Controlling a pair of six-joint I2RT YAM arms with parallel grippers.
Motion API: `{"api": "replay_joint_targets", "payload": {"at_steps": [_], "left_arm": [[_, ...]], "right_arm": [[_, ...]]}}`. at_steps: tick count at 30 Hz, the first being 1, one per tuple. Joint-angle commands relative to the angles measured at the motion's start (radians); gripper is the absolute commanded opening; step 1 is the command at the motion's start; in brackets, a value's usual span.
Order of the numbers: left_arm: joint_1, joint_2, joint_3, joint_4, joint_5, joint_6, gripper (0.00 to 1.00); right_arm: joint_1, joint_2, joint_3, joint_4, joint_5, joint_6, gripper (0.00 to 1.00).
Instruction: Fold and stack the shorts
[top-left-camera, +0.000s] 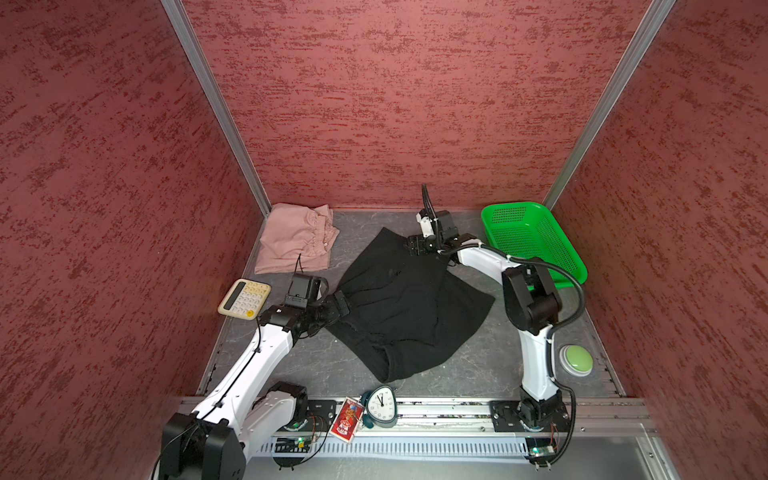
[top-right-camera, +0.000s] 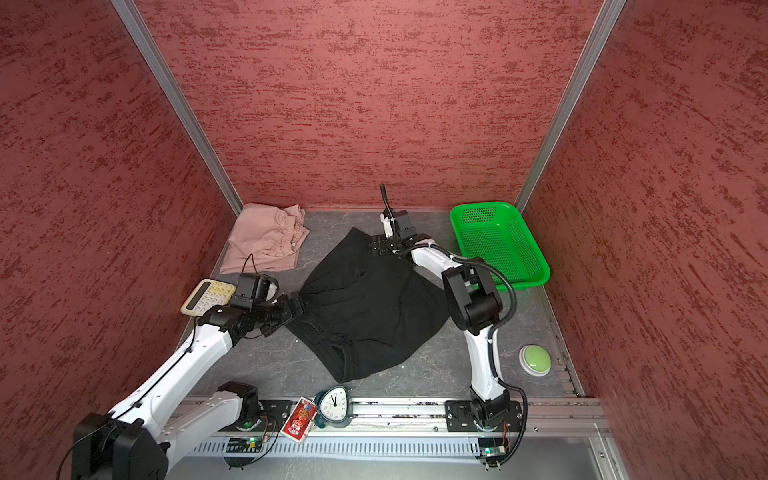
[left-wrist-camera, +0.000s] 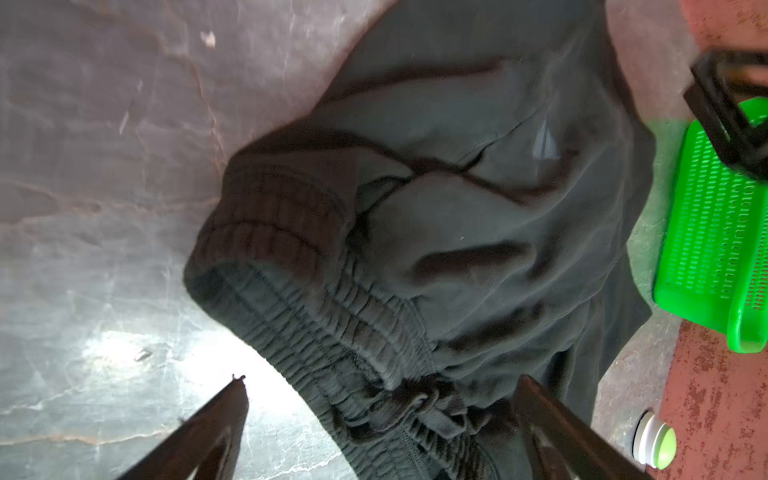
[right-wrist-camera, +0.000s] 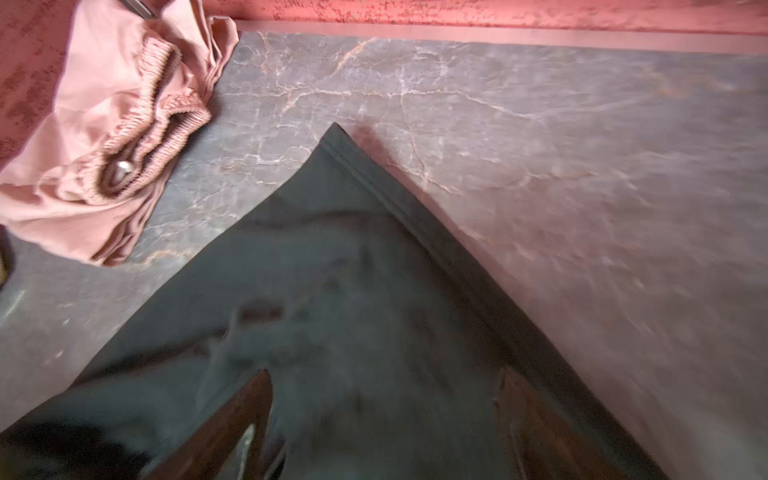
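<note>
My right gripper grabs the black shorts near the far leg corner (top-left-camera: 385, 233) next, opposite the waistband (top-left-camera: 357, 344), to straighten them for folding.
The black shorts (top-left-camera: 407, 307) (top-right-camera: 365, 307) lie spread and wrinkled mid-table. Their gathered waistband and drawstring knot (left-wrist-camera: 419, 403) face the left arm. My left gripper (top-left-camera: 340, 305) (top-right-camera: 297, 305) (left-wrist-camera: 380, 386) is open at the waistband, its fingers wide either side of the knot. My right gripper (top-left-camera: 411, 245) (top-right-camera: 376, 245) (right-wrist-camera: 384, 376) is open over the far pointed leg corner (right-wrist-camera: 336, 133), with cloth lying flat between its fingers. The dusty pink shorts (top-left-camera: 295, 241) (top-right-camera: 266, 241) (right-wrist-camera: 104, 137) sit folded in the back left corner, apart from both grippers.
A green perforated basket (top-left-camera: 536, 245) (top-right-camera: 498, 245) (left-wrist-camera: 715, 232) stands at the back right. A cream calculator (top-left-camera: 244, 298) lies left of the left arm. A green button (top-left-camera: 575, 359) sits front right. A clock (top-left-camera: 380, 405) and a red card (top-left-camera: 347, 422) rest on the front rail.
</note>
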Motion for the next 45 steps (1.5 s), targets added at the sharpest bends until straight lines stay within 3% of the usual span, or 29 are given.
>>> {"api": "replay_joint_targets", "payload": {"at_steps": [1,6,8,10,15,17,24,30,38,45], "left_arm": [[-0.005,-0.02,-0.042,0.064,0.025,-0.041,0.99],[-0.006,-0.017,-0.083,0.112,0.05,-0.051,0.99],[-0.008,-0.01,-0.09,0.12,0.053,-0.05,0.99],[-0.006,-0.002,-0.092,0.127,0.052,-0.045,0.99],[-0.003,0.039,-0.093,0.184,0.066,-0.036,0.99],[-0.004,0.079,-0.079,0.214,0.077,-0.021,0.99],[-0.009,0.258,0.019,0.304,0.09,0.054,0.99],[-0.029,0.44,0.155,0.416,0.162,0.131,1.0],[-0.115,0.698,0.36,0.402,0.226,0.237,0.87],[-0.127,0.775,0.43,0.347,0.208,0.243,0.75]], "right_arm": [[0.008,0.115,0.111,-0.034,0.024,-0.004,0.85],[0.01,0.269,0.307,-0.171,0.1,-0.002,0.85],[0.011,0.31,0.359,-0.232,0.157,0.007,0.8],[0.008,0.318,0.362,-0.242,0.191,0.013,0.67],[-0.029,0.292,0.345,-0.259,0.189,0.052,0.13],[-0.06,0.254,0.291,-0.231,0.165,0.084,0.0],[-0.212,0.026,-0.075,0.002,0.12,0.205,0.0],[-0.284,-0.124,-0.298,0.101,0.132,0.222,0.0],[-0.314,-0.197,-0.39,0.212,0.062,0.231,0.0],[-0.314,-0.223,-0.394,0.246,0.01,0.222,0.0]]}}
